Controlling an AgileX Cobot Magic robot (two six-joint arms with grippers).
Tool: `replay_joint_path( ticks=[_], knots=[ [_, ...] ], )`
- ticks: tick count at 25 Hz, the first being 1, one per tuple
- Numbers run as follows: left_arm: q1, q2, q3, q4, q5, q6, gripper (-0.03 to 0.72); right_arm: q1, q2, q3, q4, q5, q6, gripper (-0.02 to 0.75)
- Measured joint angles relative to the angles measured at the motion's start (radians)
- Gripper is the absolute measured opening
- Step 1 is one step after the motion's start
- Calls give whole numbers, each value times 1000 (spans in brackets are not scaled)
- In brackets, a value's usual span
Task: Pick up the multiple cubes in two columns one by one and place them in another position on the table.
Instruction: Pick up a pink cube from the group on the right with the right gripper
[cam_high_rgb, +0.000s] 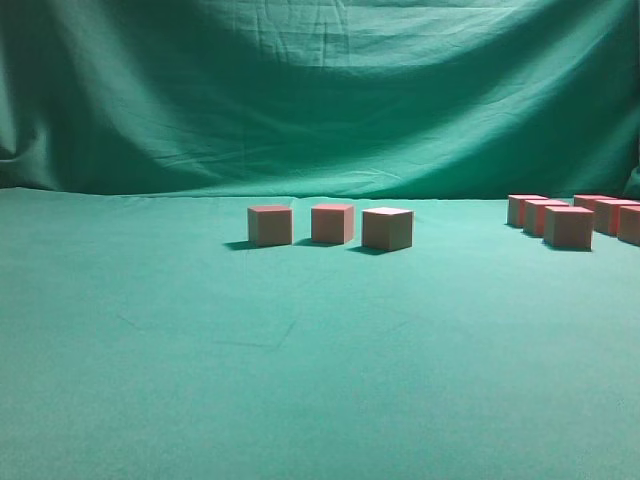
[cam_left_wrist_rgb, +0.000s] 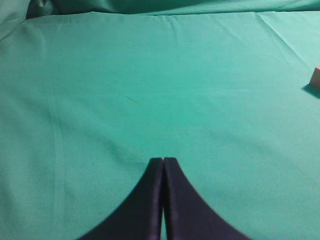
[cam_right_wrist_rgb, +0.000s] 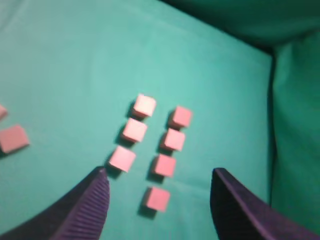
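Observation:
The end cube of the longer column (cam_right_wrist_rgb: 157, 200) needs to be grabbed next by its opposite sides with my right gripper, to carry on moving the two columns over to the cubes already set apart.
Several pink cubes (cam_right_wrist_rgb: 156, 198) stand in two columns on the green table (cam_right_wrist_rgb: 70, 75); the left column holds three, the right column more. My right gripper (cam_right_wrist_rgb: 157, 176) is open and empty, high above them, with the nearest cube between its fingers. In the exterior view the columns (cam_high_rgb: 568, 226) sit at the far right. Three more cubes (cam_high_rgb: 270, 225) (cam_high_rgb: 332, 223) (cam_high_rgb: 387, 228) stand in a row at mid-table. My left gripper (cam_left_wrist_rgb: 163, 160) is shut and empty over bare cloth; one cube edge (cam_left_wrist_rgb: 316, 76) shows at its right. No gripper shows in the exterior view.
A wrinkled green cloth backdrop (cam_high_rgb: 320, 90) hangs behind the table (cam_high_rgb: 200, 380). In the right wrist view two of the row's cubes (cam_right_wrist_rgb: 13, 138) lie at the left edge, and the backdrop's fold (cam_right_wrist_rgb: 295, 125) rises on the right.

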Motion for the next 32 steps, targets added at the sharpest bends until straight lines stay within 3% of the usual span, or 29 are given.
replay_joint_path(
  ticks=[5,8,15,21,28,29,32],
  knots=[
    [0,0,0,0,0,0,0,-195,-75,298,-5,-6,96,403],
    [0,0,0,0,0,0,0,-277,-76,450,48,-72,120,403],
    [0,0,0,0,0,0,0,-342,-74,704,158,-357,154,403],
    [0,0,0,0,0,0,0,-342,27,714,158,-411,154,629],
    [0,0,0,0,0,0,0,-359,127,714,145,-502,181,629],
    [0,0,0,0,0,0,0,-372,137,714,145,-515,187,568],
    [0,0,0,0,0,0,0,-418,156,714,157,-543,192,571]
  ],
)
